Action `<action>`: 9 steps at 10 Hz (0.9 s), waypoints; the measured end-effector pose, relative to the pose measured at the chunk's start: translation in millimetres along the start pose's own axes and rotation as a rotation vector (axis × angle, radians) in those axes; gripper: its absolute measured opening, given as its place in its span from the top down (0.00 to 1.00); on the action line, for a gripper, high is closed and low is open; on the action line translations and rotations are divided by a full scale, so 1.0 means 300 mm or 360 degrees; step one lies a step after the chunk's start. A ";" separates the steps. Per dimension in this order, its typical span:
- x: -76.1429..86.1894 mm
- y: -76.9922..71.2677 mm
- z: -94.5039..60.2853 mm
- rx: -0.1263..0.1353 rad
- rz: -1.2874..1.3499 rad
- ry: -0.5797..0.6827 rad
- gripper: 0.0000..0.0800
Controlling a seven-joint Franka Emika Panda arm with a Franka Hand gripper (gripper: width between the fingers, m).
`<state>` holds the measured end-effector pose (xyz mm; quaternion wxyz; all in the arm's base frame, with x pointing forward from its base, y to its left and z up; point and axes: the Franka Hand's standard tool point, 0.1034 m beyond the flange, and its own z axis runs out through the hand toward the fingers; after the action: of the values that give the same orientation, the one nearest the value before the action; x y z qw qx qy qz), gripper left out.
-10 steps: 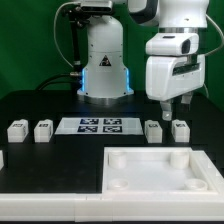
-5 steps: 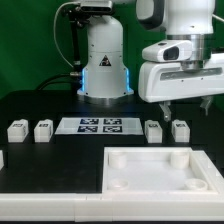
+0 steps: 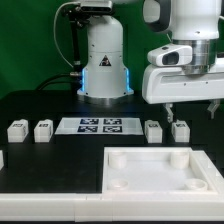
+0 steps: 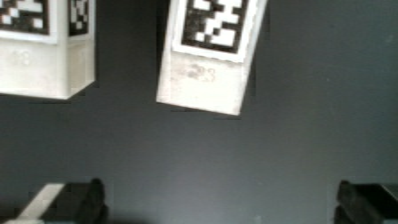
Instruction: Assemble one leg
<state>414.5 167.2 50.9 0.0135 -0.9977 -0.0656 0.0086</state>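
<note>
The robot's gripper isn't ready to close yet: its fingers have only empty black table between them, short of the leg, so it needs to lower about 4 cm and move about 3 cm toward the tagged leg (image 3: 180,132) first.
Four small white legs with marker tags stand in a row on the black table: two at the exterior view's left (image 3: 17,128) (image 3: 43,129) and two at its right (image 3: 153,130) (image 3: 180,128). The large white tabletop (image 3: 130,180) lies at the front. My gripper (image 3: 190,110) hangs open and empty just above the right pair of legs. In the wrist view, two tagged legs (image 4: 214,55) (image 4: 45,50) stand ahead of the open gripper (image 4: 221,203), apart from it. Its dark fingertips (image 4: 71,200) show at both sides with nothing between them.
The marker board (image 3: 100,125) lies flat between the two pairs of legs. The robot base (image 3: 104,65) stands behind it. A white block edge (image 3: 2,158) shows at the exterior view's far left.
The wrist has turned, so the gripper body now faces broadside with both fingers spread apart. The gripper has shifted slightly toward the exterior view's right. The legs have not moved.
</note>
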 end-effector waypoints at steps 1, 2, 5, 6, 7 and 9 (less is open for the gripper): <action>-0.025 0.010 0.000 -0.0043 0.0069 -0.0240 0.19; -0.006 0.005 0.002 -0.0055 0.0099 -0.0378 0.19; -0.013 0.016 0.021 -0.0089 0.0149 -0.0818 0.19; -0.011 0.021 0.020 -0.0093 0.0133 -0.0915 0.19; -0.022 0.027 0.022 -0.0107 0.0136 -0.1031 0.19; -0.004 0.025 0.040 -0.0113 0.0145 -0.1115 0.19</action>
<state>414.1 159.7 38.8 -0.0449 -0.9360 -0.0219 0.3485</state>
